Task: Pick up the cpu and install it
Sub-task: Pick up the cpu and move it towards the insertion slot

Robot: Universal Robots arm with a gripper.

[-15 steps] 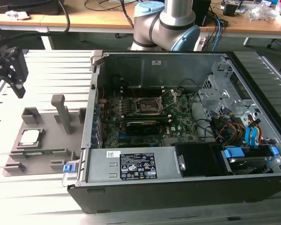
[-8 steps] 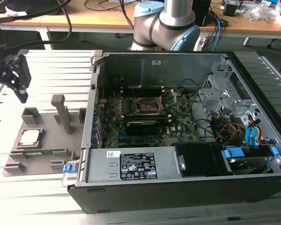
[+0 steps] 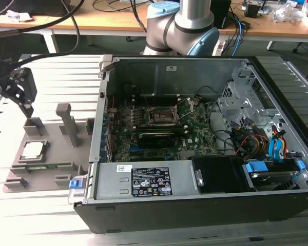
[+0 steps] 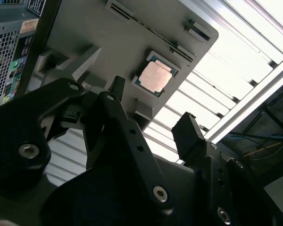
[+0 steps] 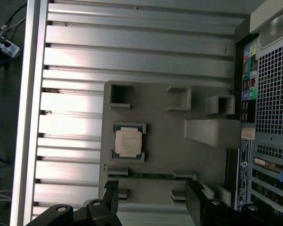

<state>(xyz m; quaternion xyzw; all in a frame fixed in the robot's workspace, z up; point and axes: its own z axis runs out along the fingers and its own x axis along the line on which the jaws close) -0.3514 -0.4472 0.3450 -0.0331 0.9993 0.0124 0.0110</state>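
My gripper will next grab the cpu by its open side edges, because the holder's brackets close in the cpu's ends.
The cpu [image 3: 33, 150] is a small square chip with a shiny metal top. It lies flat in a holder on the grey fixture plate [image 3: 54, 148], at the exterior view's left, beside the open computer case. Both wrist views show the cpu [image 5: 128, 142] [image 4: 154, 77] below and ahead of the fingers. My gripper [image 3: 25, 102] hangs above the plate's far end, well clear of the chip. It is open [image 5: 153, 195] [image 4: 153, 110], with nothing between its black fingers [image 5: 111, 193].
The motherboard's dark socket frame [image 3: 161, 117] sits in the middle of the open case [image 3: 195, 205]. A long green memory stick [image 5: 151, 175] lies in a slot on the plate near the cpu. Grey posts [image 3: 65, 120] stand up from the plate. A slatted aluminium table [image 5: 75, 70] lies underneath.
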